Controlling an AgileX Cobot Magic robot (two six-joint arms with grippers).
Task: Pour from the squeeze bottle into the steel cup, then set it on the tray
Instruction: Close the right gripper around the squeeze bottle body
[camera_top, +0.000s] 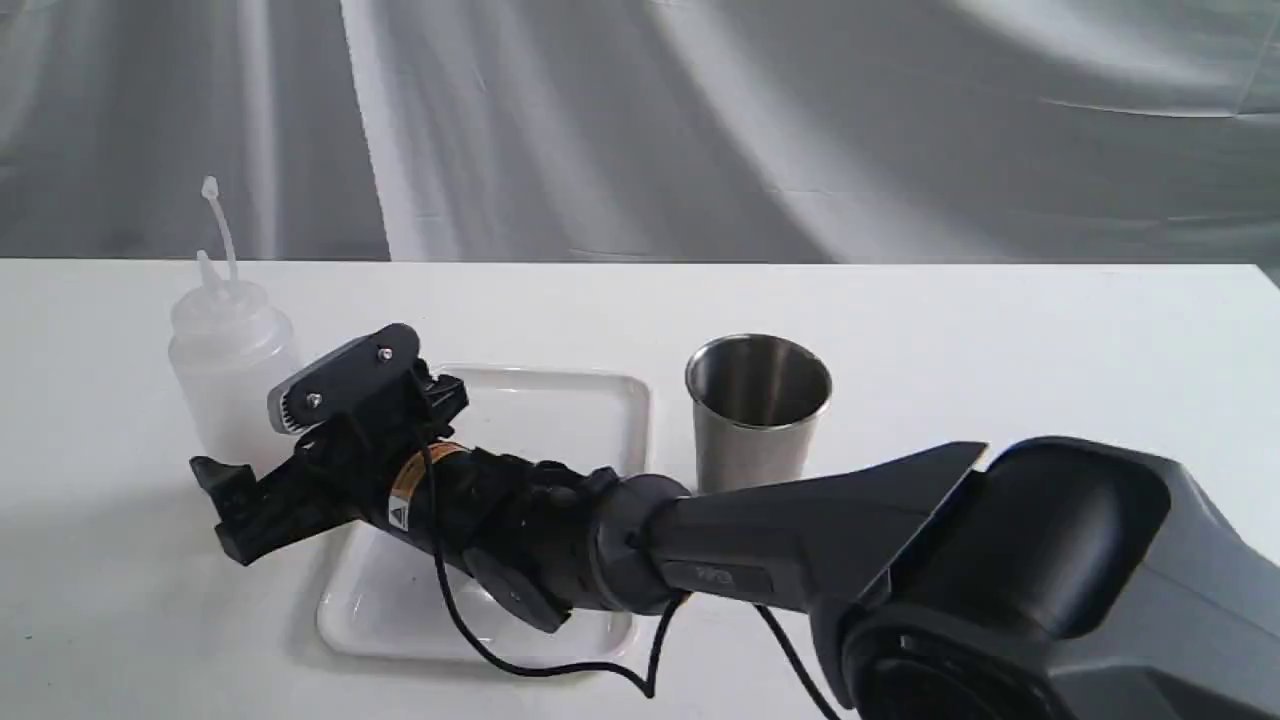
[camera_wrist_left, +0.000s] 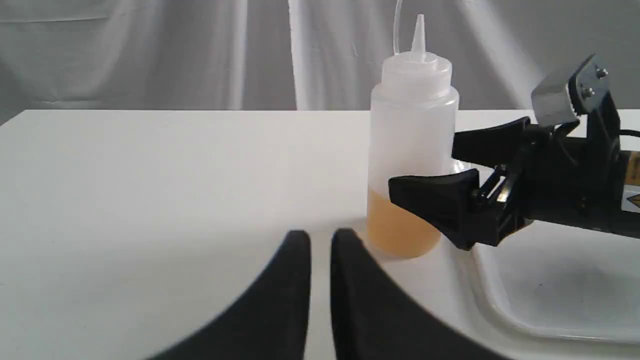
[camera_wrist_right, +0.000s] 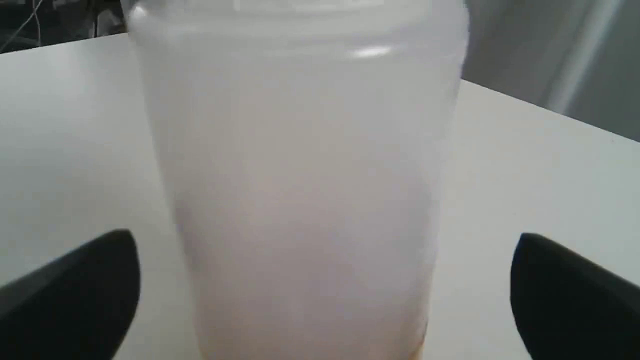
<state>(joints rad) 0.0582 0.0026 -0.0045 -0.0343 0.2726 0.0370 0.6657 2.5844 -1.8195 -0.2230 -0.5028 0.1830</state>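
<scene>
The robot's right gripper needs to leave the squeeze bottle's cap and spout free to pour, so next it needs to grab the squeeze bottle by its lower half.
The squeeze bottle stands upright on the table left of the tray, with amber liquid in its bottom third and its cap strap sticking up. My right gripper has reached across the tray and stands open around the bottle's lower half. In the right wrist view the bottle fills the gap, and both fingers stay clear of its sides. The steel cup stands upright right of the tray. My left gripper is shut and empty, held back from the bottle, out of the exterior view.
The right arm lies low across the tray's near half, and its black cable loops onto the table in front. A grey curtain hangs behind the table's far edge. In the left wrist view, bare white table stretches beside the bottle.
</scene>
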